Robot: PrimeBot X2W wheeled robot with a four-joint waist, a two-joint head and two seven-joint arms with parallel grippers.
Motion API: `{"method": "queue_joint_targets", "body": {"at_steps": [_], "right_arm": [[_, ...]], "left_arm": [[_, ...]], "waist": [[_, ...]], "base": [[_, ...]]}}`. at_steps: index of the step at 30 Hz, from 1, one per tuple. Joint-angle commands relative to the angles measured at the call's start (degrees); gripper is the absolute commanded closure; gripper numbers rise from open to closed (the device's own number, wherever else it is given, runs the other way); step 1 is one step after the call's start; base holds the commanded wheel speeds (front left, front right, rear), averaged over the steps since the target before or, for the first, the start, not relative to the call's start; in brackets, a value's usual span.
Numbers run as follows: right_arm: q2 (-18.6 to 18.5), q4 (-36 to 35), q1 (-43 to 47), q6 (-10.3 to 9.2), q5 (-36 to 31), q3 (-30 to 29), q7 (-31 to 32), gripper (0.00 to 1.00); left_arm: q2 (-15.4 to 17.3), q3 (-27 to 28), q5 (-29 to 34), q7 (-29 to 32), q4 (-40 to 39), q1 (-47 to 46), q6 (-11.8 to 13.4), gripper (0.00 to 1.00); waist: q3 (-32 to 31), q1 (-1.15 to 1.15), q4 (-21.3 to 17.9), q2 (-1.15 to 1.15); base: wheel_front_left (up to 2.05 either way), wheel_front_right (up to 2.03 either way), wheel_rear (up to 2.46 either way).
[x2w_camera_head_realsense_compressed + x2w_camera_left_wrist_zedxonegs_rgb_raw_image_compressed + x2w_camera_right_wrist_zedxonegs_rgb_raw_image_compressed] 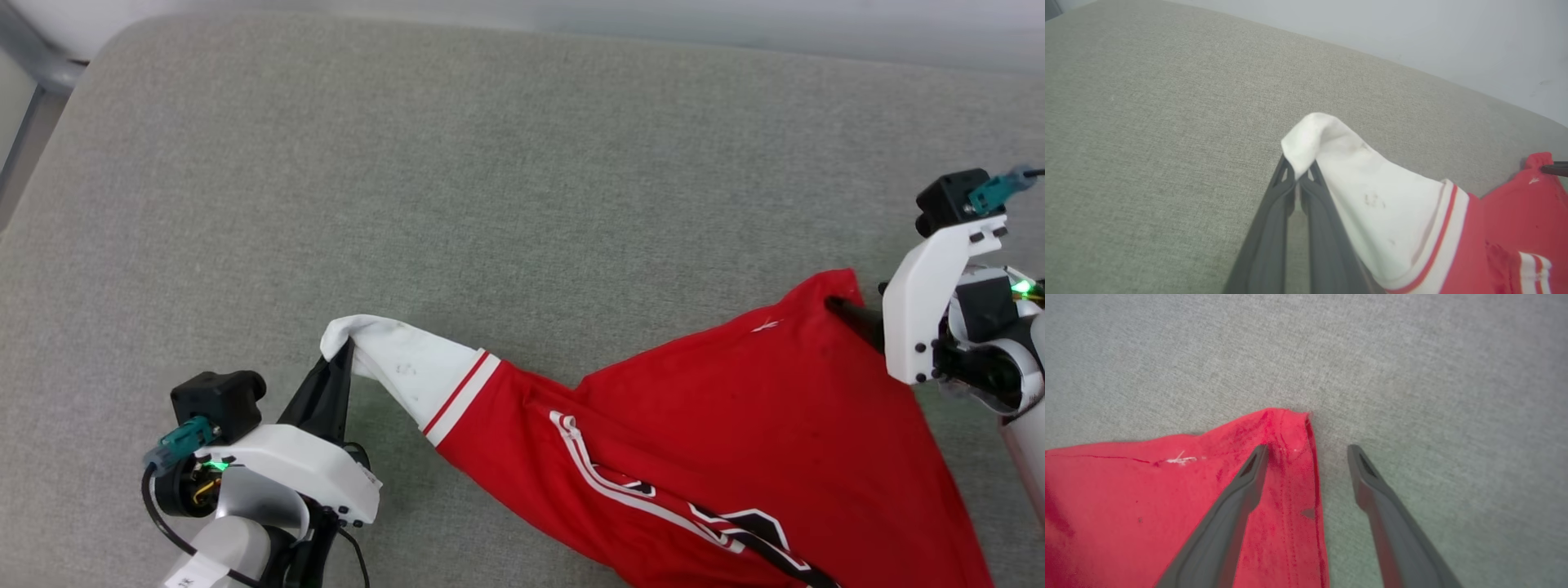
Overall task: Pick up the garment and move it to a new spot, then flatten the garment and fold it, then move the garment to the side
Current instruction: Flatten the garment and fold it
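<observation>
The garment's edge stands slightly open at the corner, while the red cloth around it lies flat, so my right gripper will take hold of the garment [735, 425] by its hem corner [842, 286] next.
The red garment [735, 425] lies stretched across the grey cushion [490, 163], its black white-edged lettering [735, 523] running off the bottom edge. Its white sleeve [416, 367] with red-striped trim is pulled out to the left. My left gripper [343, 353] is shut on the sleeve's tip, and the left wrist view shows the white cloth [1372, 196] folded over the shut fingers [1274, 228]. My right gripper [1307, 451] stands open at the garment's red corner [1286, 424]. One finger [1237, 506] rests over the cloth, the other over bare cushion.
The cushion's rounded far edge [522, 33] meets a pale wall [1412, 32]. A grey metal frame [28, 106] stands past the cushion's upper left corner. Bare cushion spreads above and left of the garment.
</observation>
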Motion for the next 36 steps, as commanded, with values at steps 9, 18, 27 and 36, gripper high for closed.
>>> {"method": "queue_joint_targets", "body": {"at_steps": [9,18,27,36], "right_arm": [[1.3,8.6,0.5,-0.02,5.4,7.6,5.0,0.25],[0.7,10.0,-3.4,-0.03,10.2,8.3,-0.1,1.00],[-0.2,10.6,-8.1,-0.06,7.6,6.8,-9.9,1.00],[4.4,15.2,-17.6,-0.07,3.3,3.8,-19.8,1.00]], "left_arm": [[-1.2,-0.3,0.0,-1.8,2.5,-1.3,-0.8,1.00],[0.7,0.4,0.1,-1.4,3.5,-1.4,-0.3,1.00],[3.4,3.2,-0.1,-0.6,5.5,-7.4,-0.2,1.00],[6.1,4.5,2.1,0.5,13.2,-23.7,-2.2,1.00]], "waist": [[2.1,-0.01,1.6,0.00],[-0.8,-0.01,-0.1,0.00],[-5.7,-0.01,-4.1,0.00],[-5.9,-0.01,-10.4,0.00]], "base": [[0.00,0.00,0.00],[0.00,0.00,0.00],[0.00,0.00,0.00],[0.00,0.00,0.00]]}}
